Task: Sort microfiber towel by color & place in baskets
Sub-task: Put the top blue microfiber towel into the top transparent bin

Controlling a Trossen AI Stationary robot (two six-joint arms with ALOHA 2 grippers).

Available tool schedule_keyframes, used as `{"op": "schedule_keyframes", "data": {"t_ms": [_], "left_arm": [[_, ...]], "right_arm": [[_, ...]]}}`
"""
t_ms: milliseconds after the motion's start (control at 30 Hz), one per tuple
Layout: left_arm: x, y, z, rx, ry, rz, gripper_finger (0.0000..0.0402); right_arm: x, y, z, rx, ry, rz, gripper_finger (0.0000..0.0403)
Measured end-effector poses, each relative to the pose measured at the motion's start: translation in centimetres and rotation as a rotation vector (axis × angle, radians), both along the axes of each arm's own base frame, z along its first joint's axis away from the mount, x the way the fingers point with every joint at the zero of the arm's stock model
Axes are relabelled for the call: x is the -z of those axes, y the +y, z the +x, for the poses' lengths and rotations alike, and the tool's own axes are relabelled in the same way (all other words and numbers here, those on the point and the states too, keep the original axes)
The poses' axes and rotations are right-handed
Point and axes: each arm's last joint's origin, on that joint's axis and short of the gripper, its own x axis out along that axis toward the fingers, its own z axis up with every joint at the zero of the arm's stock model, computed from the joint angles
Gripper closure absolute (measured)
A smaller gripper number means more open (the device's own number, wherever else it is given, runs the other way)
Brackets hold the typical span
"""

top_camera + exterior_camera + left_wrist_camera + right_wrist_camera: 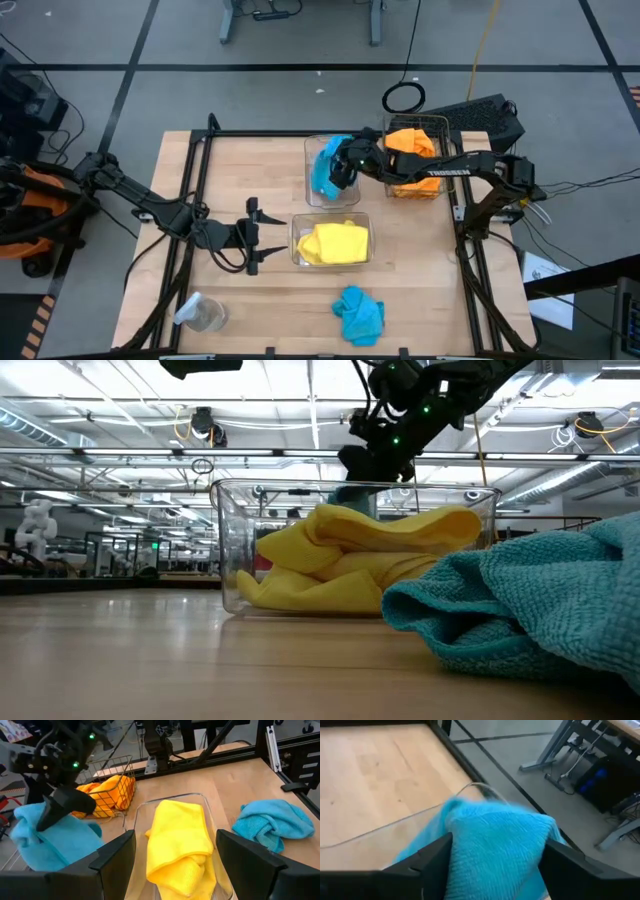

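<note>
The turquoise towel should settle into the far clear bin, so my right gripper needs to let it drop there.
A turquoise towel sits bunched in the far clear bin, riding up its left wall. My right gripper is directly above it, open, with the towel filling the gap between its fingers. Yellow towels lie folded in the near clear bin. Orange towels lie in the wire basket. A second turquoise towel lies crumpled on the table near the front edge. My left gripper waits open, left of the yellow bin. My right gripper comes at the turquoise towel from above, slanting down from the table's right. Its open fingers stand on either side of the towel's upper bunch. I cannot tell whether they touch the cloth. The towel's lower part rests in the bin.
A small clear jar lies at the table's near left corner. Black frame rails run along the left and right sides. Bare wood spreads left of the bins and around the loose turquoise towel.
</note>
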Motion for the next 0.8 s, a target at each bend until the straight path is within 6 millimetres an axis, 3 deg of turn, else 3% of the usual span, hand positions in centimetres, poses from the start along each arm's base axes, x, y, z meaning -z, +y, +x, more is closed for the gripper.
{"op": "schedule_keyframes", "data": {"t_ms": [267,533,667,800], "left_arm": [[0.0,0.0,0.0,-0.005,-0.001,-0.016,0.012],[0.3,0.1,-0.1,-0.005,0.029,0.0,0.012],[0.4,0.1,-0.1,-0.002,0.037,0.01,0.012],[0.3,0.1,-0.1,-0.002,0.03,0.007,0.012]], "right_arm": [[0.8,-2.6,-0.8,-0.051,-0.02,0.144,0.0143],[-0.2,-2.2,-0.9,-0.081,-0.04,0.111,0.0153],[-0.3,-2.2,-0.8,-0.101,-0.035,0.085,0.0195],[0.6,-3.5,-0.9,-0.059,-0.027,0.101,0.0281]]}}
